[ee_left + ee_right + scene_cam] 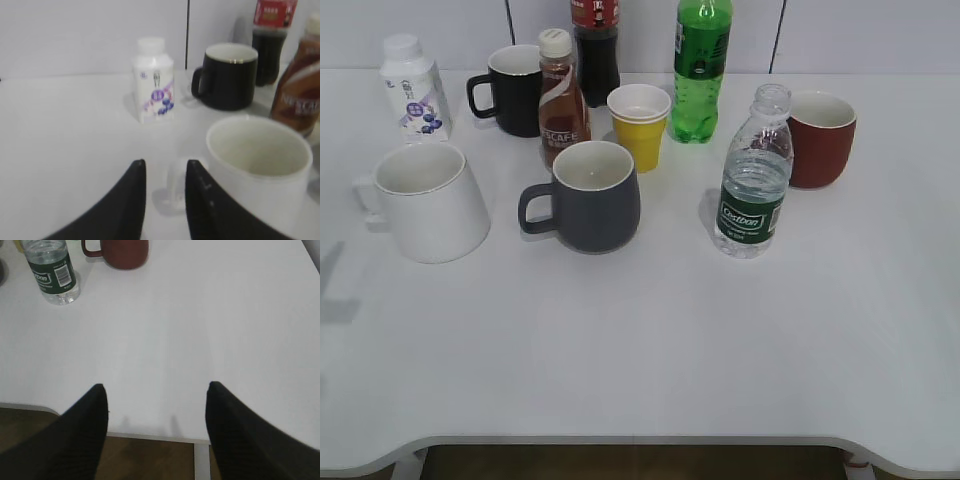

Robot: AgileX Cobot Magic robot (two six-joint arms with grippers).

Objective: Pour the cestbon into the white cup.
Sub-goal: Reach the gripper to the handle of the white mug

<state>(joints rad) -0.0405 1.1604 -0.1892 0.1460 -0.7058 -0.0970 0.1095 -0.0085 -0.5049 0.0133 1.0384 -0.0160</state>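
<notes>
The white cup's round body (435, 212) is broad. My left gripper will grab the cup by its slim handle (365, 203) next.
The cestbon (753, 180) stands upright and capless at the right of the table middle; it also shows at the top left of the right wrist view (52, 272). The white cup (425, 200) stands at the left, handle pointing left. In the left wrist view the white cup (257, 165) is at the right, and its handle shows ahead between the fingertips of my left gripper (165, 167), which is open and holds nothing. My right gripper (157, 390) is wide open and empty over the table's front edge, well short of the cestbon. Neither gripper shows in the exterior view.
A grey mug (590, 195) stands between cup and bottle. Behind are a white yogurt bottle (413, 88), a black mug (510, 90), a Nescafe bottle (563, 100), a cola bottle (595, 45), a yellow paper cup (639, 125), a green soda bottle (701, 70) and a red-brown mug (820, 138).
</notes>
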